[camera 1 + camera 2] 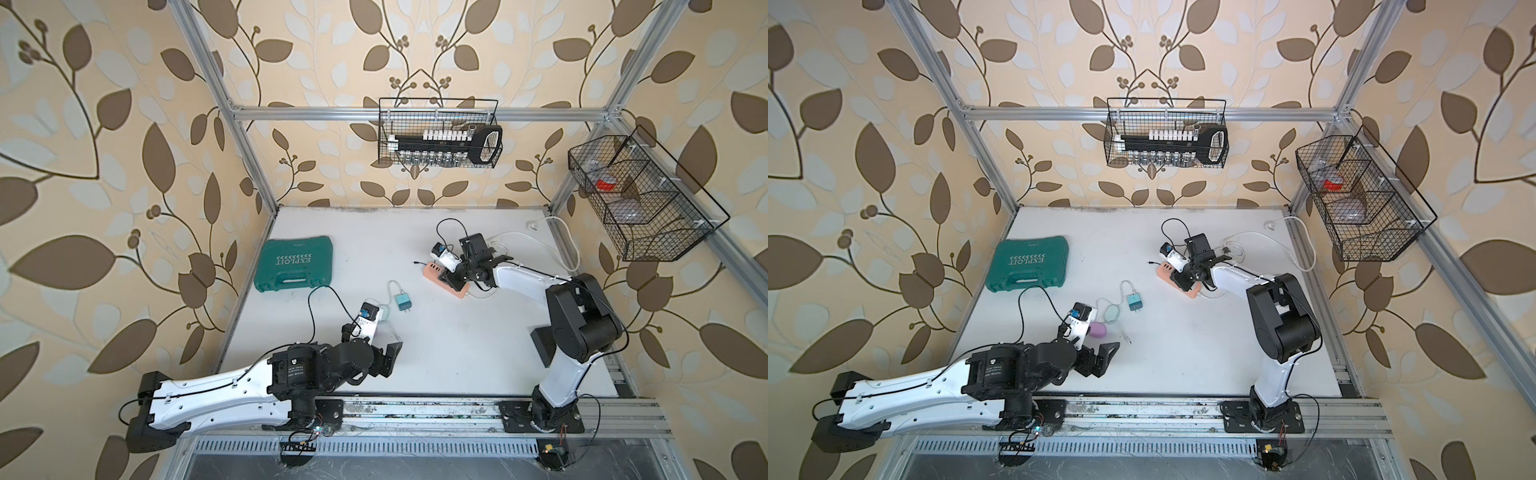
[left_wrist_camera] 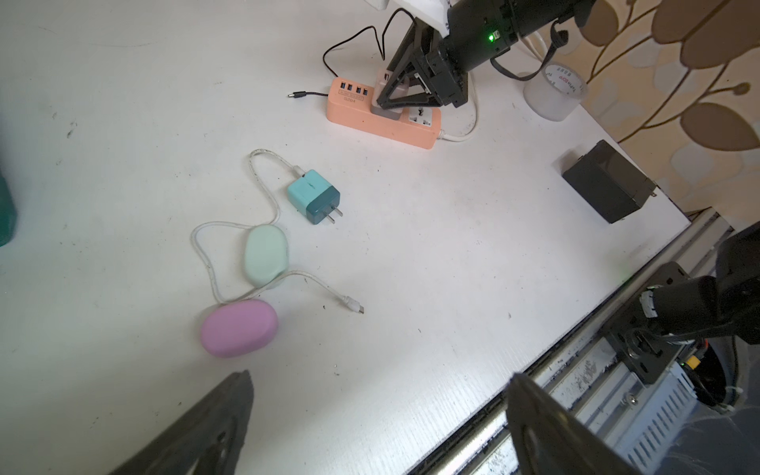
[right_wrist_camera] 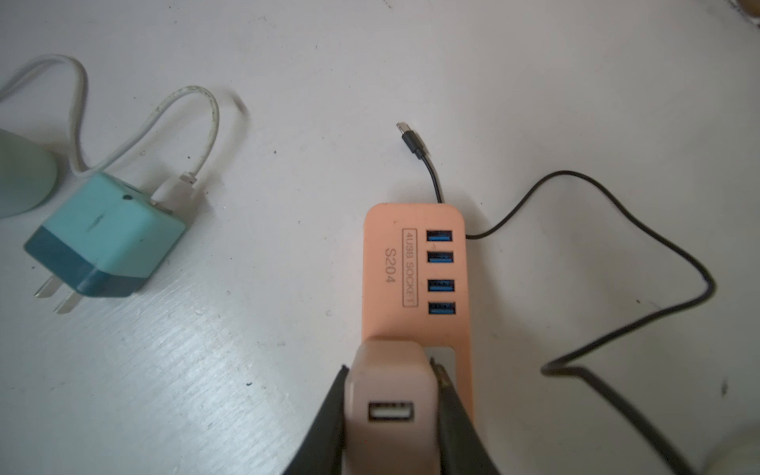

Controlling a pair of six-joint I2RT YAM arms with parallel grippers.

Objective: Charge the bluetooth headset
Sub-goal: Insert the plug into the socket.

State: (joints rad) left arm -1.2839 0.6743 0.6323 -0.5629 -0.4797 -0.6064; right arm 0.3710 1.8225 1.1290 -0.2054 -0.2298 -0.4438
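The pale pink USB adapter (image 3: pixel 388 395) stands upright, its base against the orange power strip's socket area, so my right gripper should open.
Two earbud cases lie near the table's front: a pink case (image 2: pixel 238 327) (image 1: pixel 1098 330) and a mint case (image 2: pixel 265 255). A white cable loops around them from a teal wall charger (image 2: pixel 312 196) (image 1: pixel 402 300) (image 3: pixel 103 234), and its free plug (image 2: pixel 355 306) lies loose. My left gripper (image 2: pixel 380 374) (image 1: pixel 390 357) hangs open just in front of the pink case, holding nothing. My right gripper (image 3: pixel 390 366) (image 1: pixel 455 278) is shut on a pale pink USB adapter (image 3: pixel 388 395), which sits on the orange power strip (image 3: pixel 390 263) (image 2: pixel 357 113).
A thin black cable with a loose plug (image 3: pixel 411 137) runs behind the strip. A green tool case (image 1: pixel 296 264) lies at the left, a tape roll (image 2: pixel 553 92) and a black box (image 2: pixel 606 181) at the right. Wire baskets (image 1: pixel 438 133) (image 1: pixel 640 199) hang on the walls.
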